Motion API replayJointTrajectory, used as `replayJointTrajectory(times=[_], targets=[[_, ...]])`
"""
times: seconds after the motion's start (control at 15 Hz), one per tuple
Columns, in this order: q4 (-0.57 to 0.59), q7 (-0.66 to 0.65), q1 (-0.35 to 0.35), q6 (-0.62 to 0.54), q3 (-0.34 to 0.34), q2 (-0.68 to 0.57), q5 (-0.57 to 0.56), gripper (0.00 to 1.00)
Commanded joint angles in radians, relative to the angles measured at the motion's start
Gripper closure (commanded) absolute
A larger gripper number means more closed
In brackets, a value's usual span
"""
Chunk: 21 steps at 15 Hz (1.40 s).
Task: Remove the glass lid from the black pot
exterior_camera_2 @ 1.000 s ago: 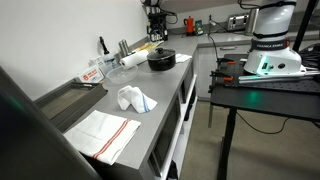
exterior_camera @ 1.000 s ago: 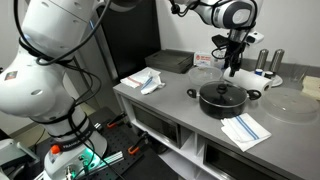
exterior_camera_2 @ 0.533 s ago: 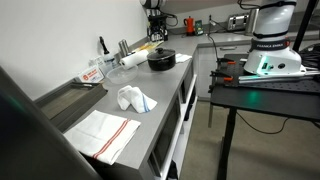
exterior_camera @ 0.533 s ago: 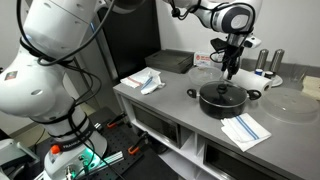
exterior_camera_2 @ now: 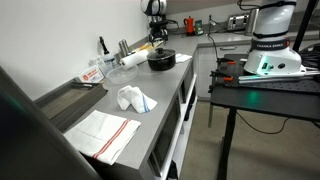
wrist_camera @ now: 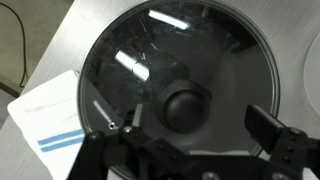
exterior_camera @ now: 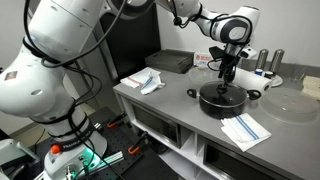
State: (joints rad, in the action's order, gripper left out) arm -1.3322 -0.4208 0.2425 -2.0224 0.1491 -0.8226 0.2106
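Note:
The dark knob (exterior_camera: 222, 88) (wrist_camera: 185, 107) lies between my open fingers but still below them, so it is too early to close on it. My gripper comes down first.
The black pot (exterior_camera: 222, 100) stands on the steel counter, also seen in an exterior view (exterior_camera_2: 161, 61). The glass lid (exterior_camera: 222, 91) sits on it. In the wrist view the lid (wrist_camera: 150, 50) fills the frame, with its dark knob (wrist_camera: 185, 107) in the centre. My gripper (exterior_camera: 227, 78) hangs straight above the lid, close to the knob. In the wrist view the gripper (wrist_camera: 200, 122) is open, one finger on each side of the knob, not touching it.
A striped cloth (exterior_camera: 245, 130) lies in front of the pot, also in the wrist view (wrist_camera: 50, 125). A crumpled white cloth (exterior_camera: 150, 82), a flat dark tray (exterior_camera: 168, 62), a clear disc (exterior_camera: 290, 105) and shakers (exterior_camera: 268, 62) share the counter.
My gripper has come down toward the lid's knob. The pot and lid have not moved.

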Motion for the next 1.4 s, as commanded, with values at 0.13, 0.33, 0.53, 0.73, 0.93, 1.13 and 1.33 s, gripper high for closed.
replayJointTrajectory(times=[0.13,0.33,0.53,0.73,0.93,1.13,1.33], targets=[[0.010,-0.013,0.003,0.000,0.000,-0.020,0.030,0.00],[0.013,-0.016,0.006,0.002,0.000,-0.033,0.033,0.00],[0.024,-0.021,0.010,0.003,0.000,-0.047,0.040,0.00],[0.048,-0.035,0.013,0.005,0.001,-0.070,0.046,0.00],[0.060,-0.052,0.014,0.002,0.004,-0.084,0.047,0.00],[0.069,-0.060,0.017,-0.002,0.004,-0.091,0.049,0.00],[0.080,-0.068,0.019,-0.005,0.004,-0.096,0.049,0.00]])
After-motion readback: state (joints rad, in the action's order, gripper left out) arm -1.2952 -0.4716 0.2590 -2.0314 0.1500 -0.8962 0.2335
